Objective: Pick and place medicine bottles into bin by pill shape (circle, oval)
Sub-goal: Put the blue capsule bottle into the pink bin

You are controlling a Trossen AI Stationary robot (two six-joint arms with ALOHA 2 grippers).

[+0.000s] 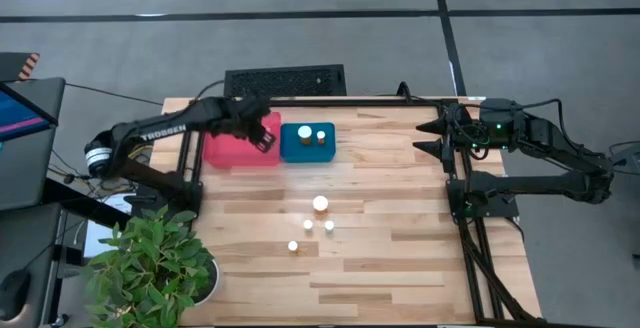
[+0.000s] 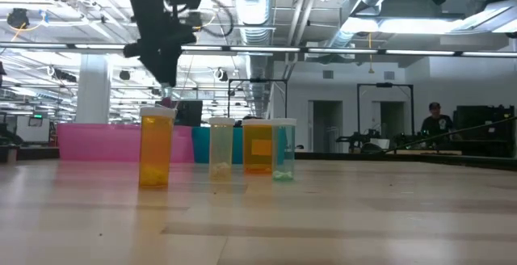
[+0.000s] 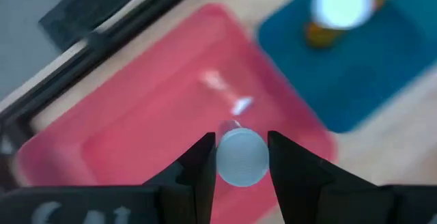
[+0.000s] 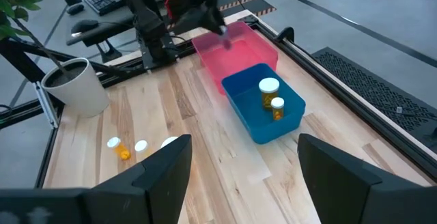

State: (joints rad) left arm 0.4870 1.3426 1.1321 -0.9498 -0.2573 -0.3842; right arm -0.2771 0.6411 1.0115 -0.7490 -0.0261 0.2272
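Observation:
The white-capped bottle is hanging above the pink bin's bottom and would fall if I opened my left gripper now. I need to move it lower, farther into the pink bin.
My left gripper [image 1: 266,138] hangs over the pink bin [image 1: 232,150] at the table's far left, shut on a small white-capped bottle [image 3: 240,157]. In the low view it [image 2: 166,87] is above the bin's wall [image 2: 97,142]. The blue bin [image 1: 292,148] beside the pink one holds two white-capped amber bottles [image 1: 305,133] [image 1: 322,136], standing upright. Several more bottles stand on the table's middle: a wide-capped one [image 1: 320,204] and three small ones [image 1: 307,226] [image 1: 329,226] [image 1: 293,247]. My right gripper [image 1: 428,138] waits open at the far right. My left gripper pinches the bottle between its two fingers, which stand on either side of the white cap [image 3: 222,161]. The fingers point down from above. The bottle is lifted clear, over the floor of the pink bin [image 3: 150,115].
A potted plant [image 1: 150,268] stands at the near left corner. A black perforated panel [image 1: 285,80] lies past the far edge. The right arm's frame rail [image 1: 462,183] runs along the table's right side. Bare wood lies between the bins and the standing bottles.

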